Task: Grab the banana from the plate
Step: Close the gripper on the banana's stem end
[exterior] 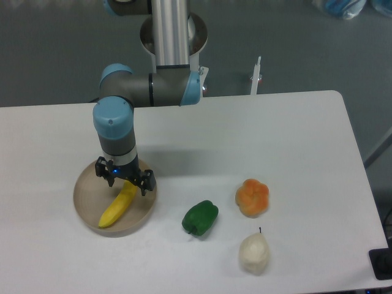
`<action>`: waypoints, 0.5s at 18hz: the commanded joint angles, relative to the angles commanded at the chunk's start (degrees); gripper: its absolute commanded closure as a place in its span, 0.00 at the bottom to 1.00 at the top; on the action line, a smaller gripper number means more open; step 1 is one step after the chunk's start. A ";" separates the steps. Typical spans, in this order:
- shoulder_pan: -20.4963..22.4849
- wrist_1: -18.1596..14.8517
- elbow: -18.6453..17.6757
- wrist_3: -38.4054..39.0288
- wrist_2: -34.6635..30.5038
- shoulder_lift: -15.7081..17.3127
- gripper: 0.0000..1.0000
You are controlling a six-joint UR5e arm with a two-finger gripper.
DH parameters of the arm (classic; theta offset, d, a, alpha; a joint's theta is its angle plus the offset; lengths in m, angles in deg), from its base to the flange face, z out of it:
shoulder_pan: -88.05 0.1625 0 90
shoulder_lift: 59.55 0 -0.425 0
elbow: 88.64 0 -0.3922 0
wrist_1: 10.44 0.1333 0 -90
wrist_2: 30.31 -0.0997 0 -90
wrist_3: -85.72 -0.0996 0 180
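The banana needs to be picked up from the plate. My gripper should next grab the banana by its end near the plate's middle.
A bright yellow banana lies diagonally on the round beige plate at the left of the table. My gripper hangs straight down over the banana's upper end, its black fingers spread on either side of the fruit. The jaws stand open around the banana's top part and hide that end. The lower half of the banana shows freely toward the plate's front rim.
A green bell pepper sits just right of the plate. Further right are an orange lobed fruit and a whitish pear. The arm's base stands at the table's back edge.
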 joint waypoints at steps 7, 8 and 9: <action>-0.18 0.00 0.18 0.00 -1.41 -0.97 0.41; -0.18 0.00 0.26 0.00 -1.41 -0.97 0.44; -0.18 0.00 0.26 -0.09 -1.41 -0.97 0.48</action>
